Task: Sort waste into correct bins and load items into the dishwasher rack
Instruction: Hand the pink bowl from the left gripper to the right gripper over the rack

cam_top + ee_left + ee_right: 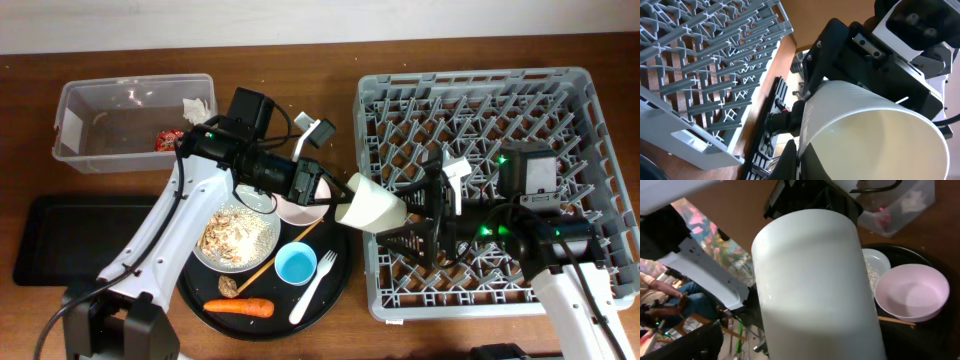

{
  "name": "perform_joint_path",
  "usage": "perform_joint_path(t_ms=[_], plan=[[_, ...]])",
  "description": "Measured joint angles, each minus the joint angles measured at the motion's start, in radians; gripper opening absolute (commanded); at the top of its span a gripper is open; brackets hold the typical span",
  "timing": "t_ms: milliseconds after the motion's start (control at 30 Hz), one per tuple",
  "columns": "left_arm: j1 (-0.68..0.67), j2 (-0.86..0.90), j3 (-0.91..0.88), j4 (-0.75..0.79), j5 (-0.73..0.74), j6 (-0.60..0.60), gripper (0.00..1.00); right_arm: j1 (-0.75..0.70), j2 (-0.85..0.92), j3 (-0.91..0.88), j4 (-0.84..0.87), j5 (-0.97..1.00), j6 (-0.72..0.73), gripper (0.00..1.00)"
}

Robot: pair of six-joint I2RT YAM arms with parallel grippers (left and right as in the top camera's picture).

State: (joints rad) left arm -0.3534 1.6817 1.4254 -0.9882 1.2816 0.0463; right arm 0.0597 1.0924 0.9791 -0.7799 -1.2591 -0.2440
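The white cup's rim should stay free to load into the dishwasher rack (560, 90), so my right gripper should next grab across the sides at the cup's base end (391, 212).
The white cup (372, 208) hangs sideways between my two grippers, over the gap between the round tray and the grey dishwasher rack (560, 90). My left gripper (335, 197) is shut on the cup's rim wall, with one finger inside and one outside in the left wrist view (800, 160). My right gripper (410, 215) straddles the cup's base end with its fingers open, still clear of the sides. The cup (810, 280) fills the middle of the right wrist view, with those fingers showing on either side at the lower edge. The cream-pink bowl (300, 210), light-blue cup (296, 264), white fork (313, 285), wooden stick (280, 255), carrot (240, 307) and plate with nut shells (235, 235) sit on the round tray.
The clear tub (100, 120) at the back left holds the red wrapper (166, 139) and white tissue (197, 106). The shallow black tray (60, 240) lies at the front left. The round black tray (200, 290) sits in front of the left arm.
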Motion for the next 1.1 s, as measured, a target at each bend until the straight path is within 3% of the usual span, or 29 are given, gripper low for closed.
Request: perform_joint_path(t_ms=[467, 567, 600, 633, 700, 833, 967, 1100], plan=[[-0.001, 0.000, 0.000, 0.004, 0.054, -0.005, 0.00, 0.000, 0.001, 0.000, 0.000, 0.003, -0.006, 0.62], [-0.001, 0.000, 0.000, 0.004, 0.058, -0.005, 0.01, 0.000, 0.001, 0.000, -0.001, 0.001, -0.008, 0.59], [-0.001, 0.000, 0.000, 0.004, 0.058, -0.005, 0.09, 0.000, 0.001, 0.000, -0.001, 0.002, -0.010, 0.59], [-0.001, 0.000, 0.000, 0.005, 0.058, -0.005, 0.25, 0.000, 0.001, 0.000, -0.001, 0.001, -0.010, 0.58], [-0.001, 0.000, 0.000, 0.008, 0.039, -0.011, 0.35, 0.000, 0.001, 0.000, -0.001, 0.001, -0.008, 0.54], [0.002, 0.000, 0.000, 0.005, -0.122, -0.016, 0.40, 0.000, 0.002, 0.000, -0.002, 0.086, 0.040, 0.51], [0.080, 0.000, 0.002, -0.075, -0.375, -0.016, 0.40, 0.000, 0.002, 0.000, -0.009, 0.269, 0.132, 0.48], [0.206, 0.000, 0.003, -0.209, -0.698, -0.016, 0.41, 0.001, 0.010, 0.088, -0.262, 0.652, 0.250, 0.48]])
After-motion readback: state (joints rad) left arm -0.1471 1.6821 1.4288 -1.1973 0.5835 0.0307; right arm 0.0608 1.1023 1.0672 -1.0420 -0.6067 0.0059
